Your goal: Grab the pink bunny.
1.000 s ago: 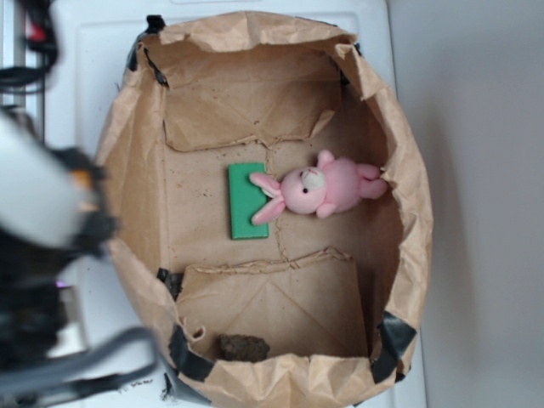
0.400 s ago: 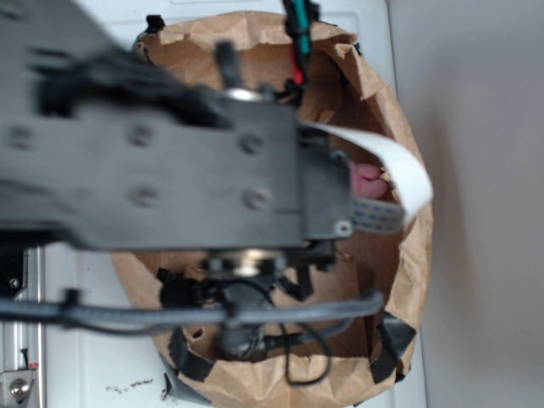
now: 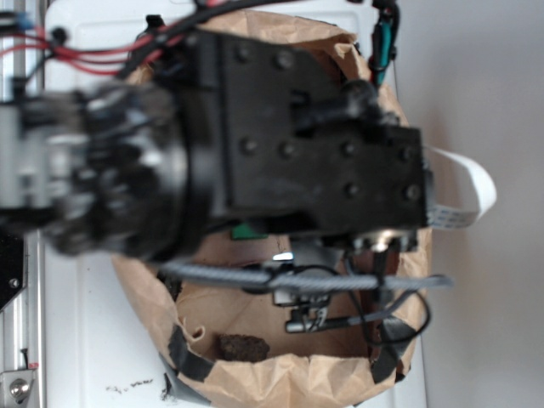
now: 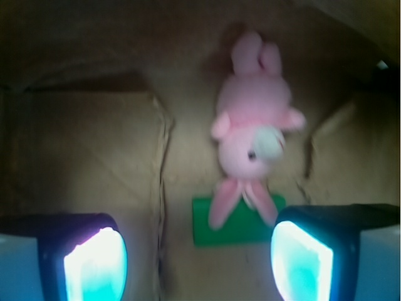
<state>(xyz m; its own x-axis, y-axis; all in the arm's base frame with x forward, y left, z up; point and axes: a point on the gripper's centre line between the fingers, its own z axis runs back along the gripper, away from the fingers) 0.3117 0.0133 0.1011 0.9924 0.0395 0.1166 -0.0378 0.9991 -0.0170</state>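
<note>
The pink bunny needs to come out of the paper bag, so my gripper should grab it by its lower body (image 4: 254, 94) next.
The pink bunny (image 4: 249, 135) lies on the cardboard floor of the paper bag, its two ears draped over a flat green block (image 4: 235, 224). In the wrist view my gripper (image 4: 199, 266) is open, its glowing pads (image 4: 97, 263) wide apart near the bottom edge. The bunny sits ahead of the jaws and right of their midline, untouched. In the exterior view the arm covers the bunny completely; only a sliver of the green block (image 3: 247, 230) shows under the wrist.
The brown paper bag (image 3: 280, 374) walls in the space on all sides. A dark brown lump (image 3: 242, 347) lies on the bag floor near its front rim. Cables and a white ribbon cable (image 3: 463, 183) hang from the arm over the bag's right edge.
The arm has swung in from the left over the bag and further right, now hiding the bunny and nearly all of the green block in the exterior view.
</note>
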